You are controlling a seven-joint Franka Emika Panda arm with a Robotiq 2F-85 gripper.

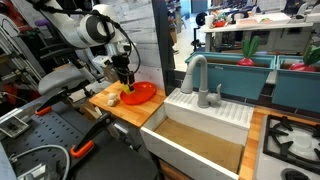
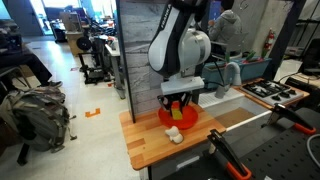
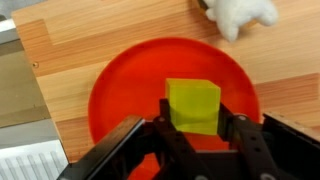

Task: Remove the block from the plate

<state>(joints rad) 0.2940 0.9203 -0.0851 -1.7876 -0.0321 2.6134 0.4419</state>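
Note:
The robot's gripper needs to hold on to the block [image 2: 178, 100] and move about 11 cm to the left and about 3 cm down to the wooden counter before letting go, because the block would end up on the orange-red plate below if the gripper opened now.
In the wrist view a small yellow-green block [image 3: 193, 103] sits between the two black fingers of my gripper [image 3: 195, 120]. The fingers press on both of its sides. It is over the middle of the round orange-red plate [image 3: 115, 95]. In both exterior views the gripper [image 1: 125, 80] [image 2: 178, 103] hangs straight down over the plate [image 1: 143, 94] [image 2: 188, 119], with the block [image 2: 178, 100] at its tips. I cannot tell whether the block still touches the plate.
A pale cream rounded lump [image 3: 240, 15] [image 1: 112, 98] [image 2: 174, 135] lies on the wooden counter [image 1: 125, 110] [image 2: 150, 148] beside the plate. A white sink [image 1: 200, 125] with a grey faucet [image 1: 195, 75] adjoins the counter. A stove [image 1: 295, 140] lies beyond it.

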